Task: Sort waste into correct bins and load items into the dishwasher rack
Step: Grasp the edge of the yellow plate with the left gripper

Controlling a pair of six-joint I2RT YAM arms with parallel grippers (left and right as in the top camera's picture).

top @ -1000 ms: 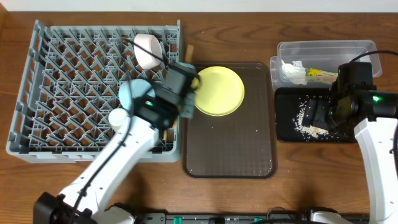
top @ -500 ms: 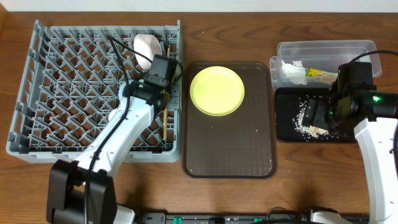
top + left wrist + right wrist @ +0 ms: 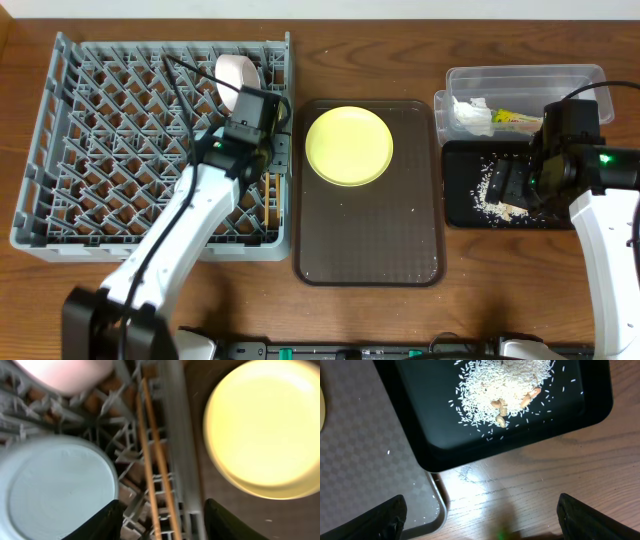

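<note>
My left gripper grabs the yellow plate's rim away from the rack next, so its opposite edge stays free to load into the rack (image 3: 110,150).
The grey dishwasher rack (image 3: 110,150) fills the left of the table. A white bowl (image 3: 238,78) stands at its far right edge. My left gripper (image 3: 272,160) hovers over the rack's right side, open. The two wooden chopsticks (image 3: 152,460) lie on the lattice between its fingers, touched by neither, with the light blue bowl (image 3: 60,487) beside them. The yellow plate (image 3: 349,146) rests on the brown tray (image 3: 368,230). My right gripper (image 3: 485,525) is open and empty above the black tray's (image 3: 435,455) near edge, where rice scraps (image 3: 505,385) lie.
A clear tub (image 3: 530,80) behind the black tray holds crumpled tissue (image 3: 470,115) and a yellow-green wrapper (image 3: 515,122). The rack's right wall (image 3: 177,435) runs between the chopsticks and the plate. Bare wooden table shows in front of the black tray.
My left arm swung from the brown tray's edge to the rack's right side, and its jaws opened, leaving the chopsticks on the lattice. The right arm has stayed still.
</note>
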